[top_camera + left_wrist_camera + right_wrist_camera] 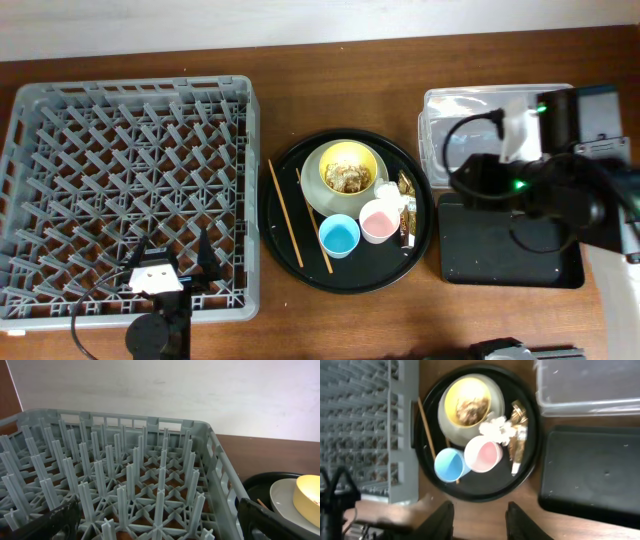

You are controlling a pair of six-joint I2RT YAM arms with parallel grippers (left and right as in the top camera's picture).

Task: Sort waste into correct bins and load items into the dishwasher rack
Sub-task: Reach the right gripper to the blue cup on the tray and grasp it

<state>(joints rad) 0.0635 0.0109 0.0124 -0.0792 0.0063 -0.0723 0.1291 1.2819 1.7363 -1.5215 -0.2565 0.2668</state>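
The blue cup will next be picked up by its rim (339, 250) (448, 478) with my right gripper, so its base end stays free to hand to my left gripper.
The grey dishwasher rack (130, 190) fills the left side. My left gripper (177, 248) is open and empty over its front right corner, with pegs between the fingers in the left wrist view (160, 527). On the round black tray (290, 260) stand a yellow bowl (348, 168) holding food scraps on a grey plate (312, 192), a blue cup (339, 236), a pink cup (379, 221), white tissue (388, 192), a gold foil wrapper (406, 205) and two chopsticks (285, 212). My right gripper (481, 520) is open and empty, high up to the right of the round black tray.
A clear tub (470, 110) stands at the back right and a shallow black tray (500, 250) sits in front of it. My right arm (545, 175) hangs over both. Bare wooden table (300, 80) lies behind the round tray.
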